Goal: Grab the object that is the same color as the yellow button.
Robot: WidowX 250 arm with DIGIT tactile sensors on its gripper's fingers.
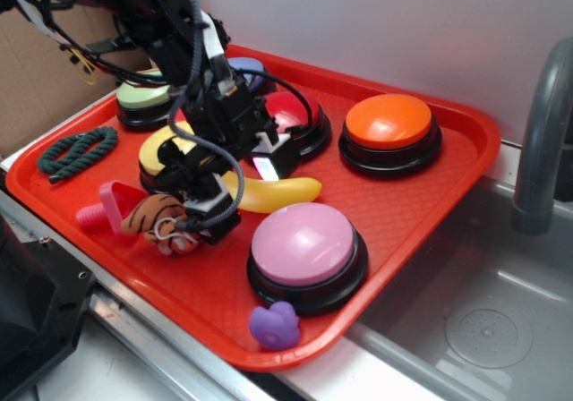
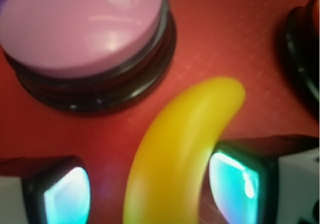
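Observation:
My gripper should close on the banana now: my fingertips are low beside the yellow toy banana point(image 2: 167, 174), near the red tray point(image 2: 112, 146). Closing now would hold the banana.
The yellow toy banana point(image 1: 285, 193) lies on the red tray point(image 1: 430, 213) between the pink button and the red button. It also shows in the wrist view point(image 2: 180, 149), curving up between my fingers. My gripper point(image 1: 242, 186) is low over the banana's left end and open, with one finger on each side. In the wrist view the gripper point(image 2: 150, 191) has its right pad point(image 2: 235, 184) close against the banana, and its left pad point(image 2: 67, 196) stands apart from it. The yellow button point(image 1: 159, 150) sits behind the gripper, mostly hidden by the arm.
On the tray are a pink button point(image 1: 304, 244), a red button point(image 1: 300, 115), an orange button point(image 1: 389, 123), a light green button point(image 1: 141, 97), a green rope point(image 1: 76, 150), a pink toy point(image 1: 106, 206), a striped plush point(image 1: 159, 217) and a purple toy point(image 1: 273, 323). A sink point(image 1: 483, 320) lies at the right.

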